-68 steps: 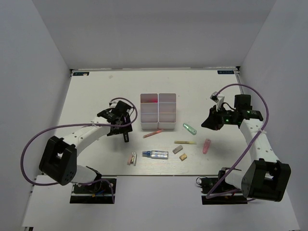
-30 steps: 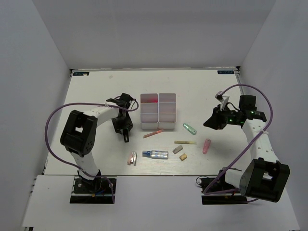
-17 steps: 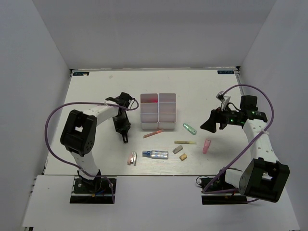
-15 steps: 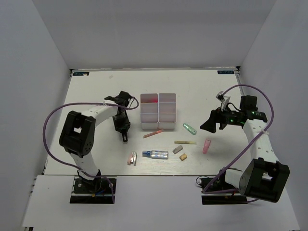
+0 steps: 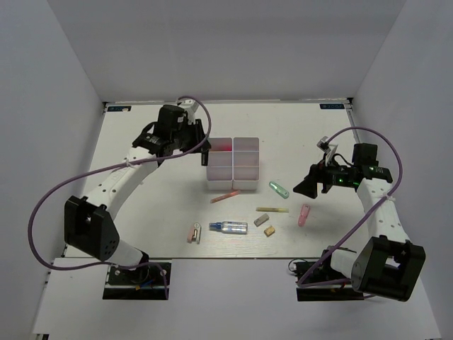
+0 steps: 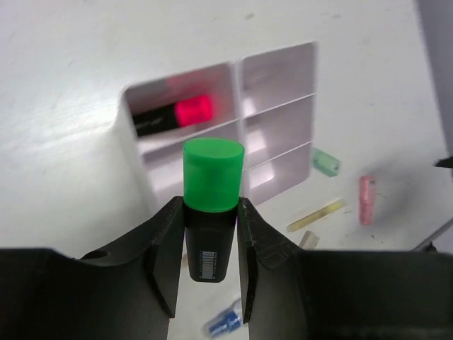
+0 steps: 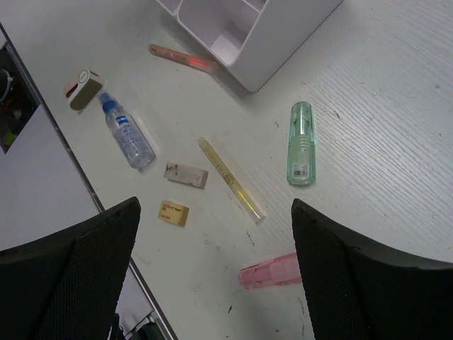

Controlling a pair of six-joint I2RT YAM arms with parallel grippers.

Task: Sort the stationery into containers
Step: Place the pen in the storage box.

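Observation:
My left gripper should keep the black marker point(image 6: 212, 180) and first move about 6 cm outward and about 6 cm down, to the far section with the red-capped marker. It hangs high at the container's outer side, so opening now would miss.
My left gripper point(image 6: 210, 212) is shut on a green-capped black marker point(image 6: 212, 180), held roughly level in the air. In the top view this gripper point(image 5: 204, 149) hangs at the far left corner of the two white containers point(image 5: 234, 185). A red-capped marker point(image 6: 173, 116) lies in the far compartment of the left container point(image 6: 276, 78). My right gripper point(image 7: 214, 212) stands open above loose stationery. Below it lie a green capsule point(image 7: 301, 145), a yellow stick point(image 7: 230, 178) and a pink capsule point(image 7: 272, 273). In the top view it point(image 5: 306, 188) is right of the green capsule point(image 5: 279, 189).
Near the containers' front lie a pink stick point(image 5: 224, 196), a silver-blue tube point(image 5: 228, 227), a grey eraser point(image 5: 260, 220), a yellow eraser point(image 5: 270, 230) and a small pink-and-white item point(image 5: 193, 233). White walls enclose the table point(image 5: 141, 212) on three sides.
My left gripper has closed on the marker left of the containers and lifted it toward their far left corner. The right gripper has opened wide and moved slightly.

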